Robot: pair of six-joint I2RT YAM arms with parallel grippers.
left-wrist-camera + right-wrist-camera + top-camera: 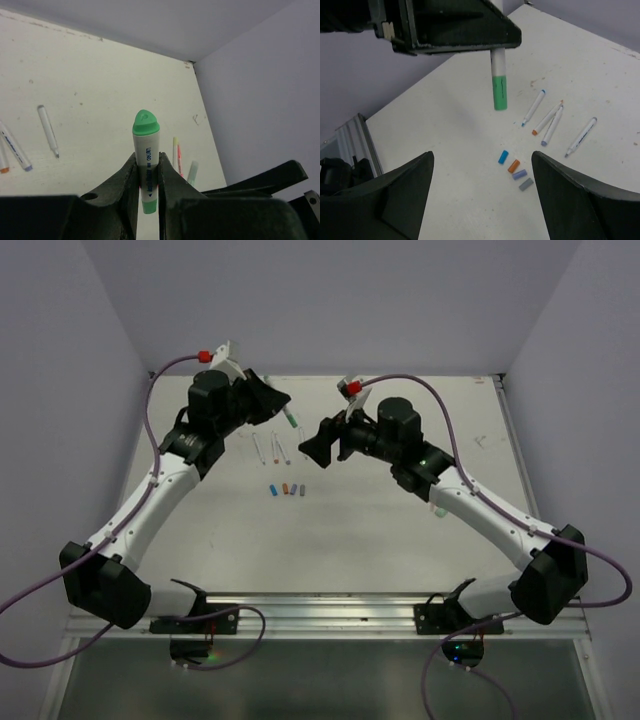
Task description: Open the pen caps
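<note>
I need to grab only the green cap (145,123) at the pen's outer end with my right gripper next, to open the pen. The white body of the pen should stay free.
My left gripper (146,160) is shut on a white highlighter (147,157) with a green cap (145,123) at its outer end, held above the table; it also shows in the top view (280,405). The cap hangs in the right wrist view (499,92). My right gripper (481,160) is open and empty, a short way to the right of that cap in the top view (315,440). Loose caps lie in a row on the table: blue (503,156), orange (514,165), purple (519,174), grey (525,184).
Several uncapped white pen barrels (547,118) lie side by side beyond the caps. More capped pens, yellowish and pink (176,154) and mint (192,172), lie to the right, near my right arm. The table's back edge meets the wall (330,300).
</note>
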